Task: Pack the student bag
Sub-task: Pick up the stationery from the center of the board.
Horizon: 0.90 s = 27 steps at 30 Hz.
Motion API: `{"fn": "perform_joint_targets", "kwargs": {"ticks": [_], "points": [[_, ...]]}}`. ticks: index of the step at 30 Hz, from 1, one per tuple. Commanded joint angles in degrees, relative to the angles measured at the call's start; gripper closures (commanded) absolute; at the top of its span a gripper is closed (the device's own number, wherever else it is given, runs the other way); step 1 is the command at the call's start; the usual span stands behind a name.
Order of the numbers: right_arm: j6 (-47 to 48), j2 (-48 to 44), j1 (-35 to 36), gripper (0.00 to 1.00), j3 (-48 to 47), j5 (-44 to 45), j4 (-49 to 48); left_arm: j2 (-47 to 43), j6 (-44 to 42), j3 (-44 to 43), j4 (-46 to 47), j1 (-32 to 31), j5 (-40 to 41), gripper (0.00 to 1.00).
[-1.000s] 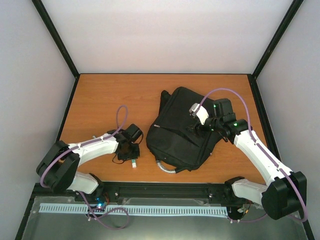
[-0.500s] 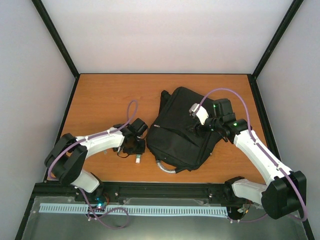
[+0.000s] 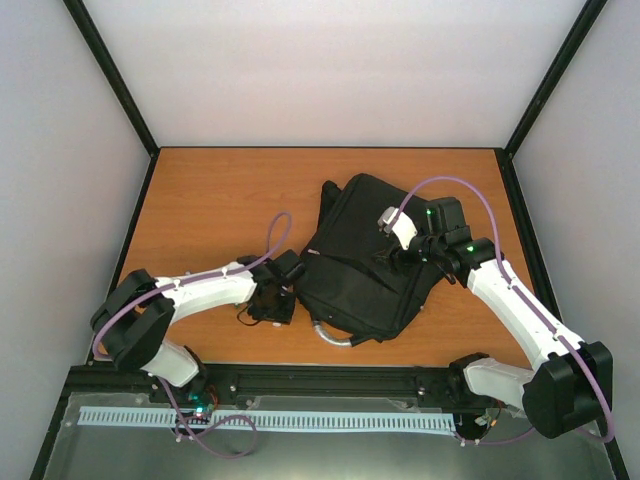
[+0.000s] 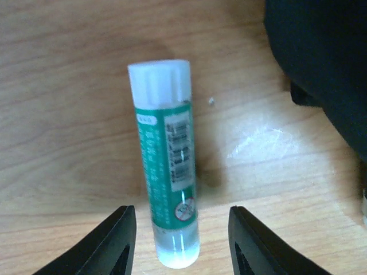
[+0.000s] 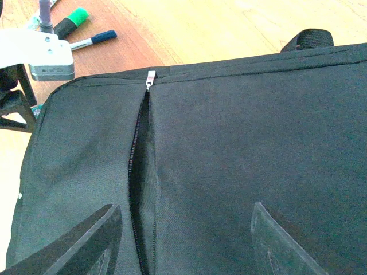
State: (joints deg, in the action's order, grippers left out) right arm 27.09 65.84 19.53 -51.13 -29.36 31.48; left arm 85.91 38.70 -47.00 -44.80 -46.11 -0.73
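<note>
My left gripper closes on the glue stick now, since the glue stick's uncapped end is between my fingers and closing now would catch it.
The student bag is a large black backpack lying flat on the wooden table right of centre. A zip slit on its face gapes open, with the silver zip pull at its far end. My right gripper hovers open just above the fabric beside the slit, holding nothing. My left gripper is open at the bag's left edge. A glue stick with a green label and white cap lies on the table between its fingers, touching neither.
A green marker and a blue-capped pen lie on the table beyond the bag's left side, close to my left arm. The bag's grey loop handle sticks out toward the table's near edge.
My left gripper has travelled right to the bag's edge with the glue stick, and its jaws have spread, leaving the stick loose on the table. The right arm has not moved.
</note>
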Motion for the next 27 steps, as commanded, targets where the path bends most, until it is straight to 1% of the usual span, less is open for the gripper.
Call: {"fn": "perform_joint_targets", "kwargs": {"ticks": [1,3,9,19,23,26,27], "points": [[0.49,0.36,-0.02,0.36,-0.1,-1.3,0.41,-0.18,2.48,-0.39,-2.17,-2.37,2.17,0.53],[0.46,0.37,-0.02,0.36,-0.11,-1.31,0.42,0.6,2.79,-0.52,-2.05,-2.41,2.58,0.54],[0.43,0.16,-0.02,0.36,-0.11,-1.23,0.49,1.6,3.55,-1.53,-2.57,-2.49,4.12,0.63],[0.43,0.55,-0.06,0.36,-0.11,-0.13,0.35,1.41,3.66,-0.04,-1.53,-2.5,2.97,0.75],[0.23,0.52,-0.02,0.36,-0.2,1.36,0.05,2.81,3.49,0.54,-0.49,-2.49,2.77,0.8],[0.16,0.8,-0.02,0.36,-0.11,3.34,-0.2,2.85,3.44,0.68,0.29,-2.5,2.61,0.91],[0.3,1.04,-0.02,0.36,-0.19,3.9,-0.19,2.44,3.45,0.57,0.27,-2.5,2.62,0.93]]}}
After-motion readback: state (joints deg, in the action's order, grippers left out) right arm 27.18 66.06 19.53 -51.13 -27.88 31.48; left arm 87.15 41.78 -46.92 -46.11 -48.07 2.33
